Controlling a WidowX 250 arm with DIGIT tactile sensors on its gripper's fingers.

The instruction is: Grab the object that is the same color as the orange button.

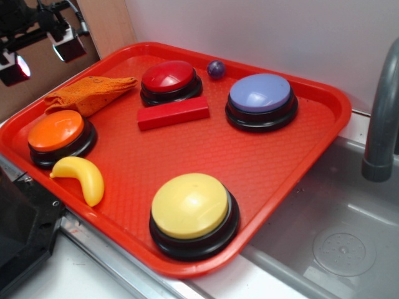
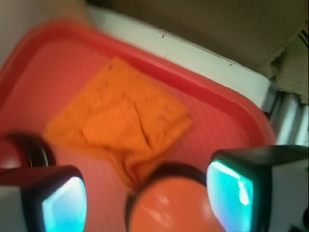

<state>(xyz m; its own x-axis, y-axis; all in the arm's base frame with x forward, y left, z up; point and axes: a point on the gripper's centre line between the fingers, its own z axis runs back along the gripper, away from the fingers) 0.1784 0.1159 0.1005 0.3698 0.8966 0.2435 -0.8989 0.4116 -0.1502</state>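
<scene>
The orange cloth's crumpled fold (image 1: 88, 93) stands up while its outer corner (image 1: 129, 82) lies flat on the tray, so my gripper pinches that fold next.
The orange knitted cloth (image 1: 87, 93) (image 2: 120, 116) lies crumpled at the tray's far left corner, just behind the orange button (image 1: 56, 131) (image 2: 174, 208), and touches the button's black base. My gripper (image 1: 40, 56) (image 2: 147, 198) hangs above the tray's far left edge, high over the cloth and the button. It is open, its two glowing pads (image 2: 65, 205) stand wide apart and nothing is between them. In the blurred wrist view the cloth fills the middle and the orange button sits low between the jaws.
On the red tray (image 1: 299, 162) are a red button (image 1: 169, 78), a red block (image 1: 173, 113), a small purple ball (image 1: 216, 68), a blue button (image 1: 260, 96), a yellow button (image 1: 192, 208) and a yellow banana (image 1: 84, 175). A sink (image 1: 343, 243) and grey faucet (image 1: 381, 112) lie right.
</scene>
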